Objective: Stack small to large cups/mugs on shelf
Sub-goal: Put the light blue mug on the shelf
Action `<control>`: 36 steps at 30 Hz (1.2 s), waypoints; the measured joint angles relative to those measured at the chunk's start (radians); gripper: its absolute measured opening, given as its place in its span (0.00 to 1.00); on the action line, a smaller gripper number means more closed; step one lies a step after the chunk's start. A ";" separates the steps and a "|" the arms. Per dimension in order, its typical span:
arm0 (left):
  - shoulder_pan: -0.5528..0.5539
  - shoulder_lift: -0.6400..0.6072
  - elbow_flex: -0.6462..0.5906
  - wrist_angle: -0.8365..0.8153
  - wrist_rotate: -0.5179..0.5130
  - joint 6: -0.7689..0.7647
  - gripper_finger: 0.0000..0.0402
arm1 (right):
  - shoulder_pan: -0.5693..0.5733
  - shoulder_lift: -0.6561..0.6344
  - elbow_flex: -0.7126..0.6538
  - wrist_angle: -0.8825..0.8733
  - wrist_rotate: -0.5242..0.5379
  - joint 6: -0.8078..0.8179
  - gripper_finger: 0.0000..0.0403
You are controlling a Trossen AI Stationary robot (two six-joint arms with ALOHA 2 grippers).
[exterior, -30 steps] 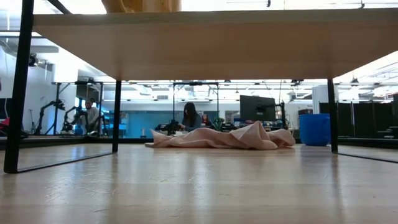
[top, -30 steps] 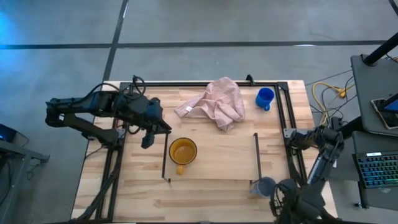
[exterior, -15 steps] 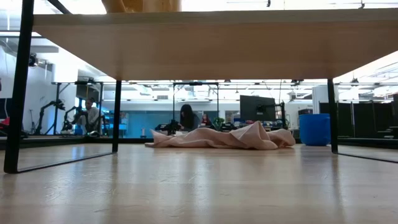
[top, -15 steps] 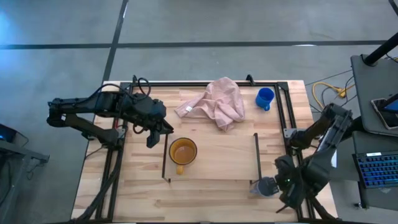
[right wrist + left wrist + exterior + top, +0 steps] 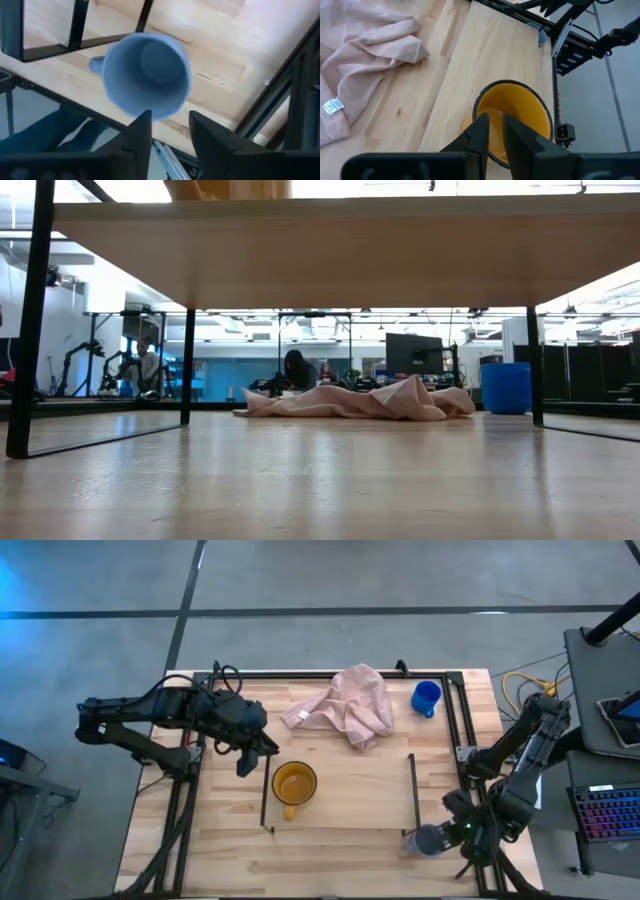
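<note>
The light blue mug should go on the shelf in a stack, so my right gripper should next grab it by its rim (image 5: 164, 115).
The wide yellow-orange mug (image 5: 294, 783) stands upright on the left part of the shelf (image 5: 360, 795), handle toward the near edge. My left gripper (image 5: 243, 762) hovers part open just left of the shelf, looking at the yellow mug (image 5: 512, 117). The light blue mug (image 5: 425, 838) stands upright on the tabletop by the shelf's right rail, close to the near edge. My right gripper (image 5: 457, 833) is open right beside it, above the light blue mug (image 5: 146, 75), touching nothing. The blue mug (image 5: 426, 697) stands at the far right.
A crumpled pink cloth (image 5: 345, 705) lies on the far part of the table, between the shelf and the blue mug (image 5: 507, 388). The shelf's black rails (image 5: 413, 790) stand at its two short ends. The black table frame (image 5: 465, 730) runs along the right edge.
My right arm has swung its elbow out and up at the table's right near corner, bringing its wrist over toward the light blue mug. My left gripper has edged slightly toward the shelf. The mugs and the cloth have stayed put.
</note>
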 joint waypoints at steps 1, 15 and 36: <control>0.000 0.000 0.000 0.000 0.000 -0.001 0.10 | 0.000 -0.005 -0.008 0.009 -0.001 -0.002 0.35; 0.000 0.000 0.000 0.000 -0.004 -0.027 0.10 | 0.009 0.046 -0.075 0.070 0.005 -0.096 0.41; 0.000 0.000 0.000 0.000 -0.003 -0.028 0.10 | 0.017 0.118 -0.148 0.166 0.008 -0.075 0.32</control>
